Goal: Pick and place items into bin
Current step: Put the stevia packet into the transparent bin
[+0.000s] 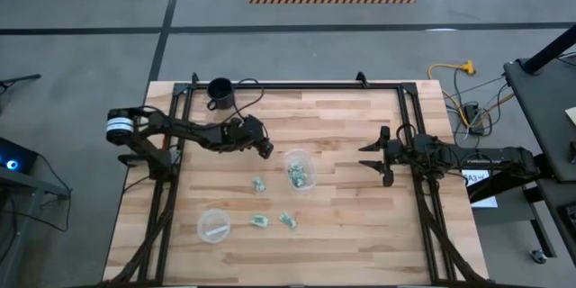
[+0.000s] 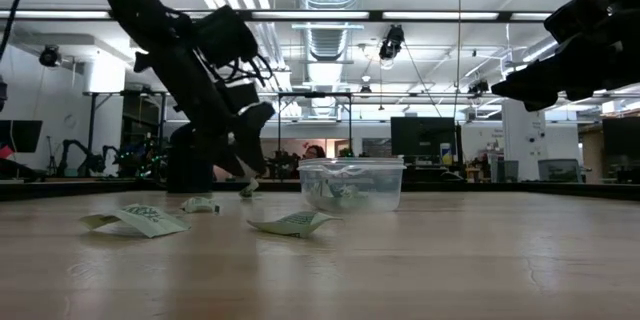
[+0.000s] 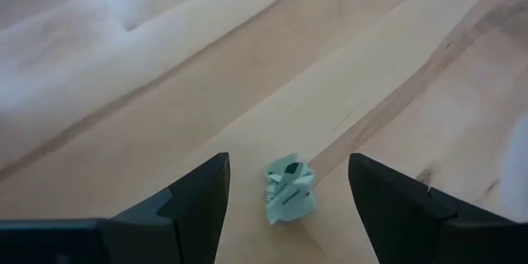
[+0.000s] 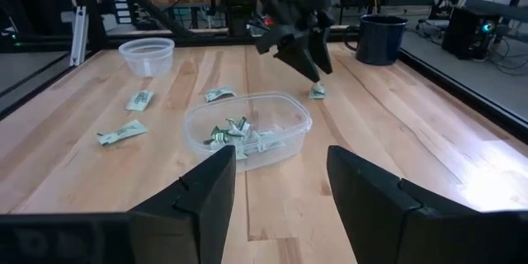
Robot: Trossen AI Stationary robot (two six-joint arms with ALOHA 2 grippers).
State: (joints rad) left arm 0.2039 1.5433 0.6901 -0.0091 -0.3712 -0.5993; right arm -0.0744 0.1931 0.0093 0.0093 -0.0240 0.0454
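Observation:
I should grab the crumpled piece with my left gripper next, by its folded middle (image 3: 290, 188), and put the piece in the clear bin.
The clear cup (image 1: 300, 169) stands mid-table with several pale-green and white wrapped pieces inside (image 4: 235, 134). Three more pieces lie flat on the wood to its near-left (image 1: 258, 184) (image 1: 259, 220) (image 1: 288, 220). My left gripper (image 1: 265, 149) is open and tipped down just left of the cup. One crumpled piece (image 3: 290, 188) lies on the table between its fingertips, untouched; the right wrist view shows this piece (image 4: 318, 92) under the fingers. My right gripper (image 1: 373, 155) is open and waits in the air to the right of the cup.
A black mug (image 1: 220, 93) stands near the far edge, behind the left arm. A round clear tub with a white strip (image 1: 213, 226) sits near the left front. Black frame rails (image 1: 171, 171) run along the table's left and right sides. Bare wood lies between the cup and my right gripper.

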